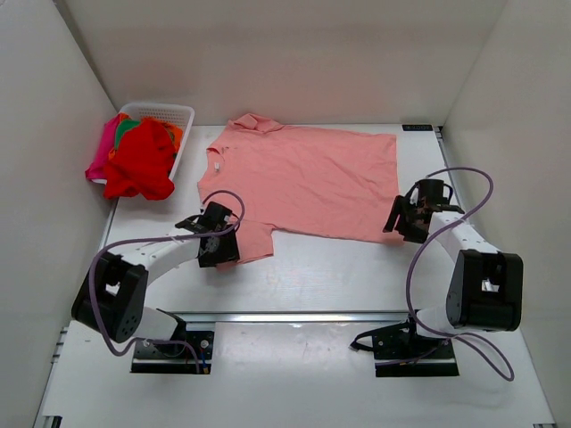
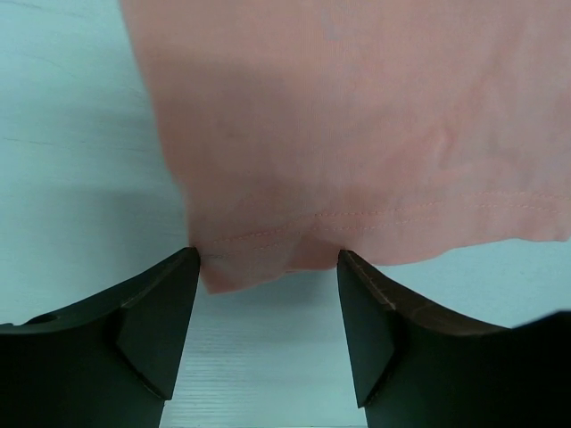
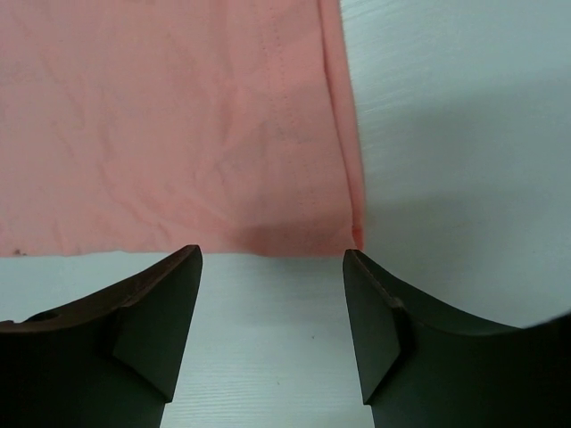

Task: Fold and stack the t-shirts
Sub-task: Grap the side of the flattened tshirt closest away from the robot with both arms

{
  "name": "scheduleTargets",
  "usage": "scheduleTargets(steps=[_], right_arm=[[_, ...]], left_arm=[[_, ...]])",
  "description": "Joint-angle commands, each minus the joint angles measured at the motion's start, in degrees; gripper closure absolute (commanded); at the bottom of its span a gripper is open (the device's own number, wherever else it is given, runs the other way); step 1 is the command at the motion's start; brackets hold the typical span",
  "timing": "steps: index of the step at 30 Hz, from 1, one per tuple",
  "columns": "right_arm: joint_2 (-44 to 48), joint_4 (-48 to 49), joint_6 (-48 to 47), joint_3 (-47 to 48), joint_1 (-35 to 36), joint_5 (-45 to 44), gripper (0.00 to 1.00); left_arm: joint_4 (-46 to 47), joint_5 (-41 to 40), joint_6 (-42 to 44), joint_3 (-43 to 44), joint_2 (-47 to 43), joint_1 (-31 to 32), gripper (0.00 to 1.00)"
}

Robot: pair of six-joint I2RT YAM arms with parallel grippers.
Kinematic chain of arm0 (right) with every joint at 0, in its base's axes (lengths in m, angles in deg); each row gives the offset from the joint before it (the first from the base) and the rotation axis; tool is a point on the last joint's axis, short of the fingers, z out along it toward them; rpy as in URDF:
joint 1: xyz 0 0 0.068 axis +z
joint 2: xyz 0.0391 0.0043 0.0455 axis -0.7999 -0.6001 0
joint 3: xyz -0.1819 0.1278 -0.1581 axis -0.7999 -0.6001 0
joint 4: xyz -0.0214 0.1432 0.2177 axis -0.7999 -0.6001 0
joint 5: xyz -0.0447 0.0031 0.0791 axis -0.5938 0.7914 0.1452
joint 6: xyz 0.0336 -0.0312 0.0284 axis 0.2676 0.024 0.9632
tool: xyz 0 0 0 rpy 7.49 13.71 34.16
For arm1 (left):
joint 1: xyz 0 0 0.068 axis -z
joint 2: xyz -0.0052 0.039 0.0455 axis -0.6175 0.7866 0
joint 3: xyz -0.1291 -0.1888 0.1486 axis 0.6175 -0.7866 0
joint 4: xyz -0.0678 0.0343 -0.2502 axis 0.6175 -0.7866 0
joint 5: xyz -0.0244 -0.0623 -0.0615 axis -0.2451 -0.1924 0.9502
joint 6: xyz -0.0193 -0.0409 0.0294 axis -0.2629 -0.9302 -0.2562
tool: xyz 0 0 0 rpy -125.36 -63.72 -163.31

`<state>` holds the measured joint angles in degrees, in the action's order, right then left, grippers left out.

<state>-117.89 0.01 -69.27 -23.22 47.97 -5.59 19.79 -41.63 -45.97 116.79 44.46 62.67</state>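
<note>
The sleeve reaches in between both fingers with its stitched edge [image 2: 270,256], and its corner touches the end of one finger, so I will close my left gripper on it.
A large salmon-pink t-shirt [image 1: 303,178] lies spread flat on the white table, collar to the left and hem to the right. My left gripper [image 1: 225,234] is at its near sleeve. In the left wrist view the left gripper [image 2: 268,260] is open, and the sleeve's stitched edge [image 2: 259,254] lies just at the fingertips. My right gripper [image 1: 399,218] is at the shirt's near hem corner. It is open [image 3: 272,254], and the corner of the hem [image 3: 308,234] lies just ahead of the tips, ungripped. Red [image 1: 143,165], magenta [image 1: 105,147] and orange/green [image 1: 134,127] t-shirts are heaped at the basket.
A white lattice basket [image 1: 169,111] stands at the back left, with the heaped shirts spilling over its near rim. White walls enclose the table on the left, back and right. A metal rail [image 1: 294,316] crosses in front of the arm bases.
</note>
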Motion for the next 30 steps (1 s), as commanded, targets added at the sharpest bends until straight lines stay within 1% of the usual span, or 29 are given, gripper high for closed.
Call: scheduleTargets(steps=[1, 2, 4, 6, 7, 8, 9, 11, 13, 15, 16, 17, 22, 25, 28, 30], right_arm=[[0.6, 1.1, 0.7, 0.1, -1.0, -1.8, 0.38], [0.0, 0.6, 0.9, 0.2, -0.8, -2.6, 0.38], [-1.0, 0.5, 1.8, 0.2, -0.3, -4.1, 0.37], [-1.6, 3.1, 2.6, -1.1, -1.4, -1.9, 0.38], [-1.8, 3.7, 2.5, -1.3, -1.5, -0.5, 0.39], [-2.7, 4.1, 2.6, -1.4, -2.0, 0.0, 0.40], [-3.1, 3.9, 2.8, -0.9, -1.9, -0.1, 0.42], [-4.9, 3.0, 2.8, -0.2, -1.5, 0.0, 0.42], [-6.3, 2.3, 2.8, -0.2, -0.7, 0.8, 0.54], [-6.2, 1.5, 2.9, -0.8, -0.2, 1.4, 0.69], [-6.0, 2.1, 2.9, -1.2, 0.0, 1.7, 0.88], [-5.9, 1.6, 2.9, -1.6, 0.7, 1.9, 1.00], [0.1, -4.0, 2.0, -2.5, 1.4, 1.3, 1.00], [7.5, -6.8, 1.6, -2.0, -0.1, 3.0, 1.00], [11.3, -11.0, -0.1, -0.3, -1.3, 2.3, 0.99], [12.1, -13.1, -1.7, -0.5, -1.8, 3.0, 1.00]], left_arm=[[0.9, 0.9, -0.5, -0.4, 2.1, 1.6, 0.27], [1.1, 1.7, -0.8, -1.0, 2.4, 1.3, 0.31], [1.5, 2.1, -0.9, -0.8, 2.5, 2.2, 0.45], [1.5, 2.3, -0.7, -1.0, 2.4, 2.0, 0.75], [1.6, 2.3, -0.3, -0.6, 2.3, 1.9, 0.84], [1.2, 2.5, 0.0, -0.5, 2.2, 1.7, 0.98], [0.7, 1.7, 0.2, -0.2, 2.1, 1.7, 1.00], [0.0, 1.7, 0.6, -0.4, 0.7, 1.7, 1.00], [-0.2, 2.3, 0.5, -1.1, -1.1, 1.6, 1.00], [-0.9, 2.6, 0.0, -1.6, -3.9, 1.4, 1.00], [-2.0, 2.8, 0.0, -1.6, -4.4, 1.1, 1.00], [-3.4, 3.4, -0.3, -1.6, -6.0, 1.8, 1.00], [-10.9, 4.8, -0.6, -0.7, -14.2, 2.7, 1.00], [-14.6, 5.6, -1.3, 2.1, -23.1, 1.2, 1.00], [-18.9, 6.1, -2.0, 4.7, -27.3, 0.8, 1.00], [-21.4, 6.6, -2.0, 5.4, -28.2, 0.5, 1.00]])
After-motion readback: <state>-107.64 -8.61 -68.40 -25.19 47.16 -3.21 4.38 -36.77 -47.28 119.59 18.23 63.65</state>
